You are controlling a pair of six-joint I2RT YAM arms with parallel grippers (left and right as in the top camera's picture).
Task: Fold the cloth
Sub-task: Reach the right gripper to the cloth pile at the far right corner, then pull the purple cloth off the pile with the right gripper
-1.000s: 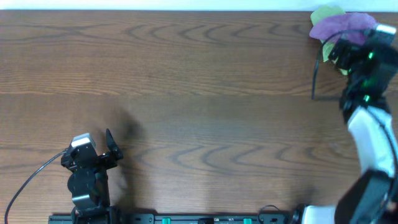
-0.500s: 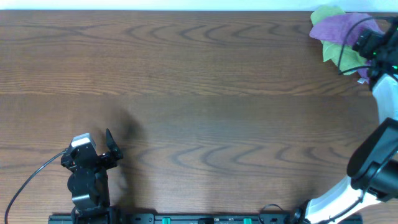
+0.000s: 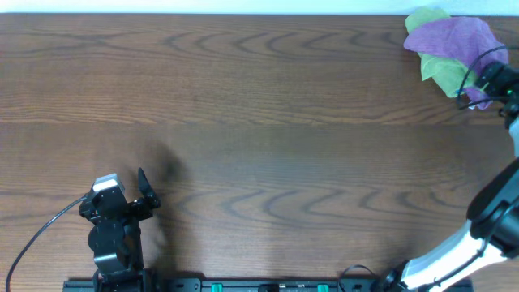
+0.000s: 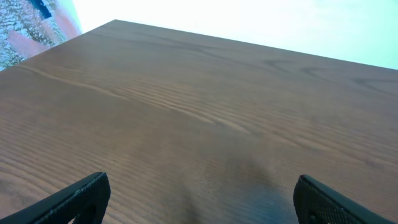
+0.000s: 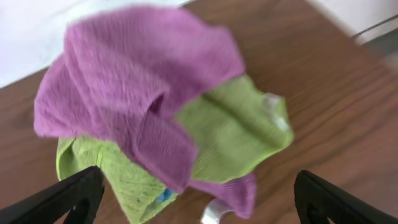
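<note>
I need to pull the purple cloth free alone and spread it, so my right gripper should grab it by its loose near edge (image 3: 469, 66) (image 5: 174, 165) over the lime-green cloth.
The purple cloth (image 3: 452, 36) lies crumpled at the table's far right corner, tangled with a lime-green cloth (image 3: 440, 71) that is partly under it. In the right wrist view the purple cloth (image 5: 140, 81) drapes over the green cloth (image 5: 233, 130), and a purple corner lies on the wood between my fingers. My right gripper (image 5: 199, 202) is open just short of the heap, holding nothing; overhead the right gripper (image 3: 480, 84) sits at the heap's near right side. My left gripper (image 3: 123, 185) rests open at the near left, far from the cloth, and the left gripper (image 4: 202, 200) has only bare wood between its fingers.
The brown wooden table (image 3: 259, 138) ends at a white back edge just behind the heap, and its right edge is close by. A black rail (image 3: 243, 285) runs along the front. The right arm (image 3: 495, 219) curves along the right edge.
My right arm has swung right and toward the near side, off the heap, so more of both cloths shows. The left arm has not moved.
</note>
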